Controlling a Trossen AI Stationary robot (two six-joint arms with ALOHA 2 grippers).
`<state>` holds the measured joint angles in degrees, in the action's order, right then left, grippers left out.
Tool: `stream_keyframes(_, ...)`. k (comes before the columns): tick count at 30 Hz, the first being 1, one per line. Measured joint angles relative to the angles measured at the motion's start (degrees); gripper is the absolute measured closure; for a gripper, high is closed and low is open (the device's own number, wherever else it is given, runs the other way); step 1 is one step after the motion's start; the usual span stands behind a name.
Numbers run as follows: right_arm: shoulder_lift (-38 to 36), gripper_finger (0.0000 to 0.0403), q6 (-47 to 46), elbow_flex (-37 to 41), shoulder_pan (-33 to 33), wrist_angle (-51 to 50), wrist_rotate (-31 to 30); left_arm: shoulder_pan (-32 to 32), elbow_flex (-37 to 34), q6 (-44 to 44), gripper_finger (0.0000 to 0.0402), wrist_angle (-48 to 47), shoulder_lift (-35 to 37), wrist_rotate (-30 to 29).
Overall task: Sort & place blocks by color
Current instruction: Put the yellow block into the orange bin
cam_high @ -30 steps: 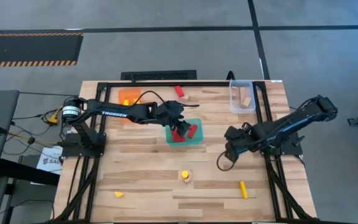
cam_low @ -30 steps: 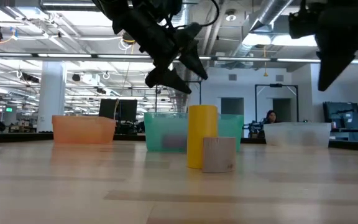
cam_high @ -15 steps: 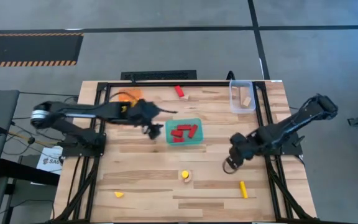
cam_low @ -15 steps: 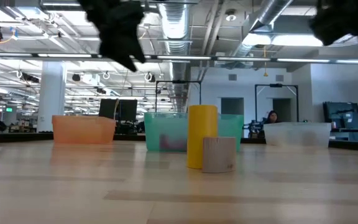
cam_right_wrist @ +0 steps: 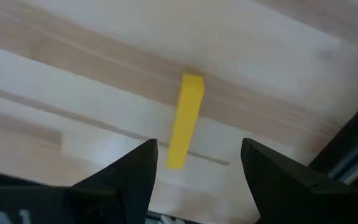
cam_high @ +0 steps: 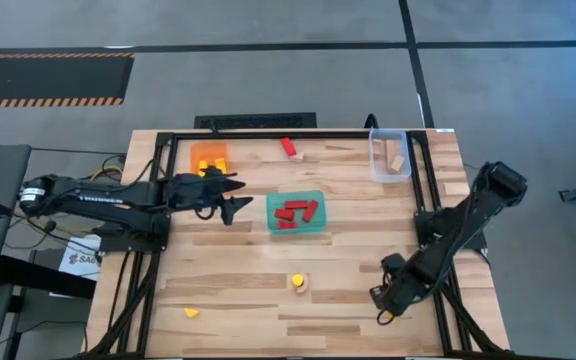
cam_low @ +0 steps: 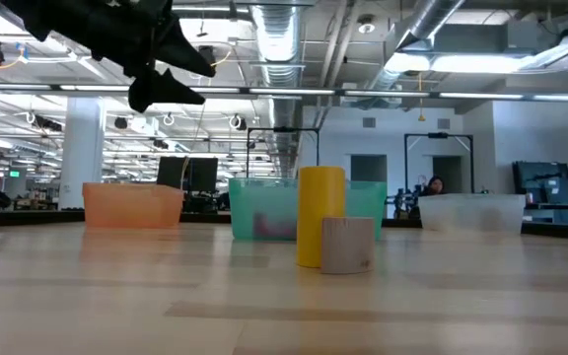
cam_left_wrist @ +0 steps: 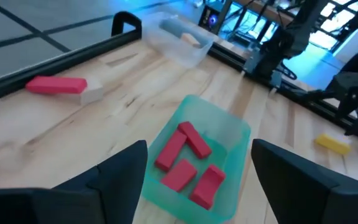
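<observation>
My right gripper's fingers are above the yellow bar, with bare wood around it; they would miss now and should lower before closing.
Several red blocks (cam_high: 294, 212) lie in the teal tray (cam_high: 316, 197). My left gripper (cam_high: 236, 206) hangs open, just left of that tray and above the table, with nothing between its fingers (cam_left_wrist: 124, 177). My right gripper (cam_right_wrist: 199, 163) points down, open, over a yellow bar (cam_right_wrist: 184, 121) that lies flat on the table near the front right. Its fingers stand on either side of the bar's near end without touching it. A yellow cylinder (cam_low: 320, 215) and a wooden cylinder (cam_low: 347, 244) stand together at mid-table. A yellow wedge (cam_high: 190, 312) lies near the front left.
The orange tray (cam_high: 208, 158) with yellow blocks sits at the back left. The clear tray (cam_high: 389, 156) with wooden blocks sits at the back right. A red bar (cam_left_wrist: 56, 84) and a small wooden block (cam_left_wrist: 92, 94) lie at the back middle. A black frame (cam_high: 268, 134) rims the table.
My left gripper has drawn back from over the teal tray toward the table's left edge, staying open. My right gripper has gone toward the near edge and down, rolling about its axis, and now hangs over the yellow bar. The blocks have not moved.
</observation>
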<state>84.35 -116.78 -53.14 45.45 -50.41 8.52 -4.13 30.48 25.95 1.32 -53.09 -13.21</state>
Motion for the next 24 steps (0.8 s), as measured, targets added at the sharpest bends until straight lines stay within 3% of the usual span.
stream_keyframes(15,13.1,0.0158,1.7,0.0,0.6,9.9,0.5,-0.1,0.0,2.3,0.0127,-0.5,-0.5,2.7)
stream_keyframes(18,13.9,0.0202,2.2,-0.1,0.6,10.4,0.4,-0.1,0.0,3.6,0.0127,-0.5,-0.5,3.1)
stream_keyframes(23,13.3,0.0355,5.7,-1.3,0.1,5.2,-1.7,0.1,0.0,6.4,0.0127,-0.4,-0.5,6.5)
stream_keyframes(24,12.4,0.0364,7.3,-2.3,-0.1,2.7,-3.7,0.3,0.0,7.1,0.0127,-0.4,-0.5,7.3)
